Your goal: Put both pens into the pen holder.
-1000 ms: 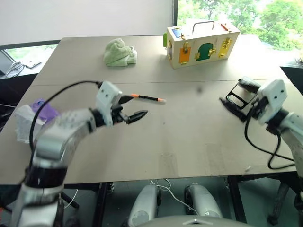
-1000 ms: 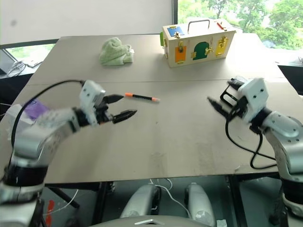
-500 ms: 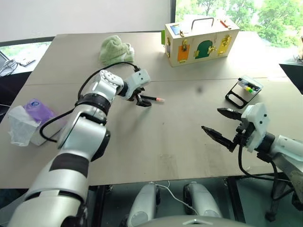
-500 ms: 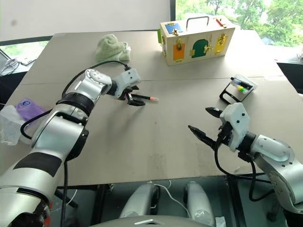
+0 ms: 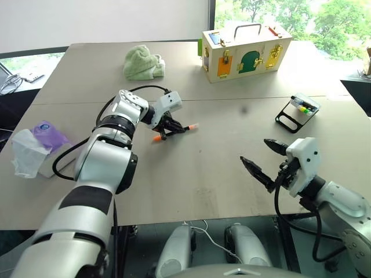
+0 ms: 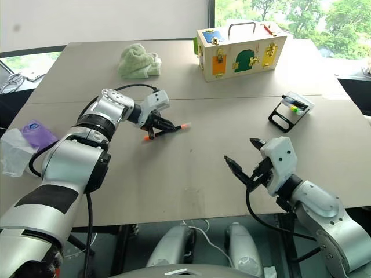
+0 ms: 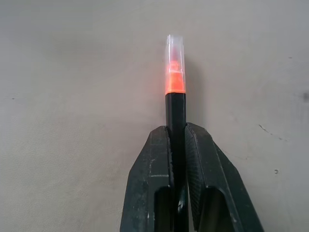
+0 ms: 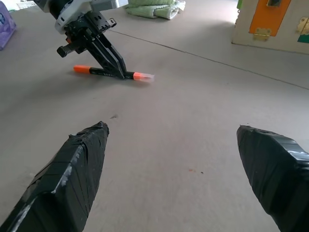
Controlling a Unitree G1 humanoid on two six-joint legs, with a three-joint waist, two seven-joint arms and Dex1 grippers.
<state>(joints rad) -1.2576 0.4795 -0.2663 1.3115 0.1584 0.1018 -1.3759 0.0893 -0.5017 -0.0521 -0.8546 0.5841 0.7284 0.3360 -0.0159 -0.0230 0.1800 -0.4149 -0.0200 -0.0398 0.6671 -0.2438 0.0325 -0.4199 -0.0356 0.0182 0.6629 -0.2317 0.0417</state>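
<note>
My right gripper next grabs the pen by its clear capped end (image 5: 193, 126) (image 8: 145, 77), which sticks out past my left gripper's fingers on the pen's black body.
The orange-ended pen (image 5: 188, 126) lies low on the table left of centre, and my left gripper (image 5: 172, 128) is shut on its black barrel. In the left wrist view the pen (image 7: 175, 79) sticks out past the closed fingers (image 7: 154, 159). The right wrist view looks across at this pen (image 8: 141, 76) and the left gripper (image 8: 111, 60). The pen holder (image 5: 288, 121) sits at the right, with a dark blue-tipped pen (image 5: 297, 99) inside beside green and yellow markers. My right gripper (image 5: 255, 151) hovers open and empty near the table's front right, well short of the holder.
A wooden latch box (image 5: 246, 53) stands at the back right and a green cloth (image 5: 144, 63) at the back left. A tissue pack with a purple wrapper (image 5: 35, 145) sits at the left edge. Bare tabletop lies between the two grippers.
My left gripper reached the orange-ended pen and shut on its barrel, and the pen swung round. My right gripper drew back from the holder toward the front of the table, still open.
</note>
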